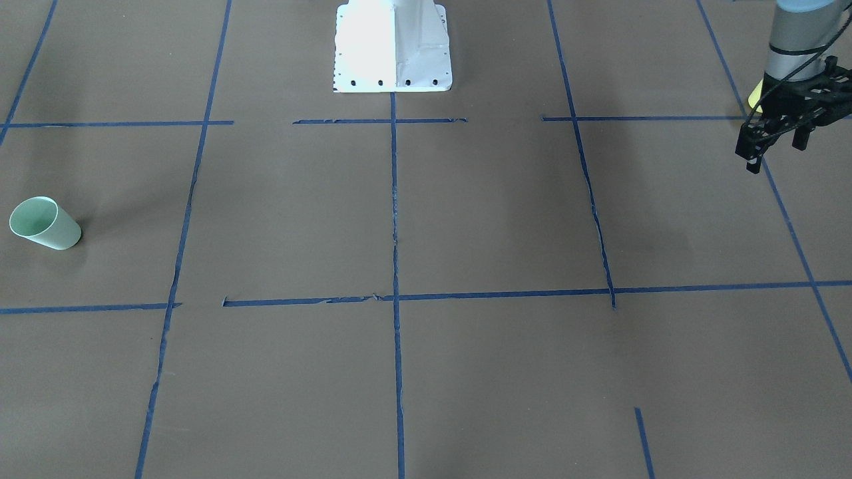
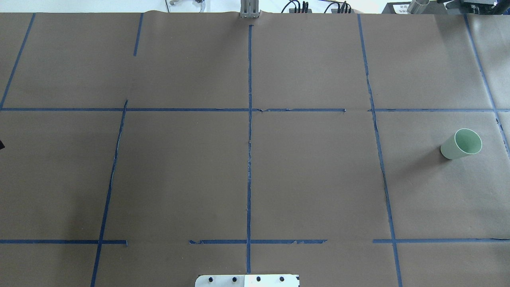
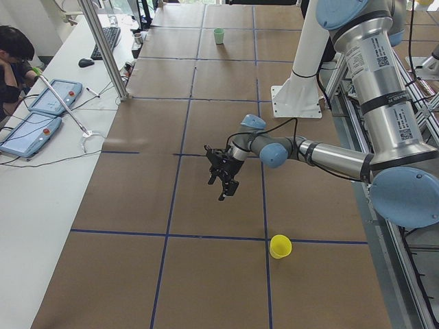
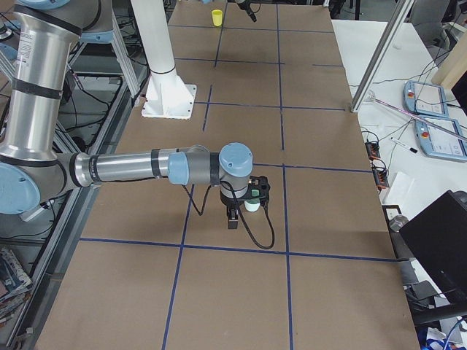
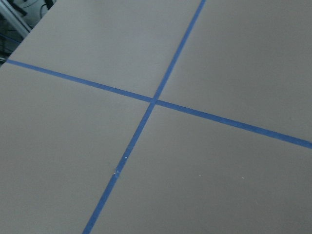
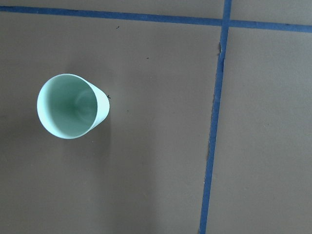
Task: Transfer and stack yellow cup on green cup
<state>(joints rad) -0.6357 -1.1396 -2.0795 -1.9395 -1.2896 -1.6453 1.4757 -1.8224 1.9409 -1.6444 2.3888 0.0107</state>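
My left gripper will next grab the yellow cup around its sides, so that the yellow cup can be stacked on the green cup [image 1: 45, 223].
The yellow cup [image 3: 280, 246] stands upright on the brown table near a tape crossing. In the front view only a sliver of the yellow cup [image 1: 754, 100] shows behind my left arm. My left gripper [image 1: 777, 152] hangs open and empty above the table, apart from the cup, and also shows in the left side view [image 3: 221, 186]. The green cup [image 1: 45, 223] stands upright at the table's other end [image 2: 461, 144]. My right gripper [image 4: 244, 204] hovers over the green cup [image 6: 70, 106]; it is wide open.
Blue tape lines [image 2: 249, 159] divide the brown table into squares. The white robot base [image 1: 393, 46] stands at the robot's edge. An operator [image 3: 14, 62] sits at a side bench with tablets [image 3: 41, 110].
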